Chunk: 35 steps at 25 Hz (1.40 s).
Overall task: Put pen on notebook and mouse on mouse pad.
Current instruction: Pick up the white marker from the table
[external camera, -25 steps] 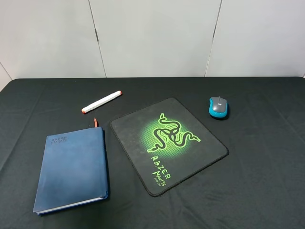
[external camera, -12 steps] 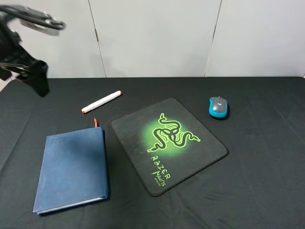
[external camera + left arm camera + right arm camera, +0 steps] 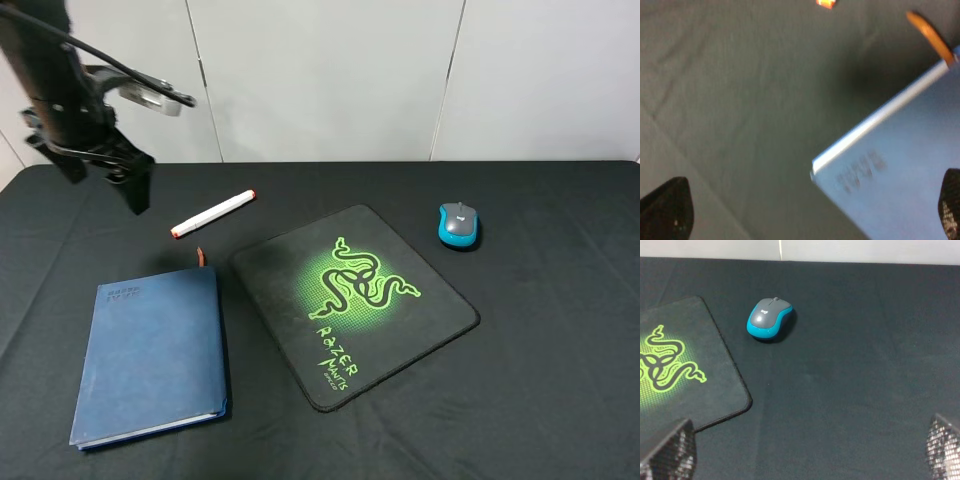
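I should put the pen on the notebook (image 3: 150, 345), so next I should pick up the white pen with my left gripper by its body (image 3: 213, 213).
The white pen (image 3: 212, 213) lies slanted on the black table, beyond the dark blue notebook (image 3: 150, 345). Up and to the left of the pen, my left gripper (image 3: 136, 192) hangs above the table, touching nothing. In the left wrist view its fingers sit far apart, open, over the notebook's embossed corner (image 3: 900, 165), the orange ribbon (image 3: 932, 37) and one orange pen tip (image 3: 826, 3). The grey-and-teal mouse (image 3: 458, 225) rests on the cloth to the right of the Razer mouse pad (image 3: 350, 300). My right gripper (image 3: 807, 452) is open and empty, short of the mouse (image 3: 769, 317); it is out of the exterior view.
A black cloth (image 3: 560, 360) covers the whole table, and white wall panels (image 3: 330, 80) stand behind it. The left arm (image 3: 60, 90) reaches in over the table's back left corner.
The left arm has come in from the upper left and swung right and down toward the pen. Pen, notebook, mouse and pad have not moved.
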Tool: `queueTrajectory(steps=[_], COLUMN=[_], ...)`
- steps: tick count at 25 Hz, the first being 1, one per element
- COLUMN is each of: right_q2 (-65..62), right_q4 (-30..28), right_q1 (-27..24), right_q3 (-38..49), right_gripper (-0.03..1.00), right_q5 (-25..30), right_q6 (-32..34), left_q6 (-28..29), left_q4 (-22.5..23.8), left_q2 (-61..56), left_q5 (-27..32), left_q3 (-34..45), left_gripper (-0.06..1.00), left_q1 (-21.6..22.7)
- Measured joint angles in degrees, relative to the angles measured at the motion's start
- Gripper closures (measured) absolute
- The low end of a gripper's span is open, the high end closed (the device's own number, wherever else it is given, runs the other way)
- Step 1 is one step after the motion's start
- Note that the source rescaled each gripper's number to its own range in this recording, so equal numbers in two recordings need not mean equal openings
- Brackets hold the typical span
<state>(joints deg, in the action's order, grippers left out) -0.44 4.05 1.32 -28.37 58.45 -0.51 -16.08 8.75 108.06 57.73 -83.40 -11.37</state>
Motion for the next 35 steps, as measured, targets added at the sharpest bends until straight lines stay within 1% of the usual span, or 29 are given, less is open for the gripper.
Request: queueTrajectory(steps=[8,13,16,21,29,32,35], right_q2=[0.00,0.00,0.00,0.00,0.00,0.00,0.00], right_q4=[0.00,0.00,0.00,0.00,0.00,0.00,0.00], right_q1=[0.00,0.00,0.00,0.00,0.00,0.00,0.00], right_q3=[0.00,0.00,0.00,0.00,0.00,0.00,0.00], right_gripper=[-0.03,-0.03,-0.03,-0.03,-0.03,-0.03,-0.03], right_q5=[0.00,0.00,0.00,0.00,0.00,0.00,0.00], right_q6=[0.00,0.00,0.00,0.00,0.00,0.00,0.00], left_q6=[-2.65,-3.29,-4.02,-5.31,-6.02,-6.14,-6.14], left_q4=[-2.74,-2.97,-2.97,-3.09,-3.63,-3.94,-4.42], left_q2=[13.87,22.04,25.49,27.65,29.47,29.52,29.52], left_q5=[-1.09,-1.61,-2.84,-5.87,-6.44,-6.38,-6.22], left_q3=[-11.68,-19.52,-22.31,-23.21,-23.38,-23.38,-23.38], left_gripper=[-0.02,-0.02,-0.02,-0.02,-0.01,0.04,0.15], left_q1=[-0.46,-2.91,-4.41,-6.15,-6.65,-6.65,-6.65])
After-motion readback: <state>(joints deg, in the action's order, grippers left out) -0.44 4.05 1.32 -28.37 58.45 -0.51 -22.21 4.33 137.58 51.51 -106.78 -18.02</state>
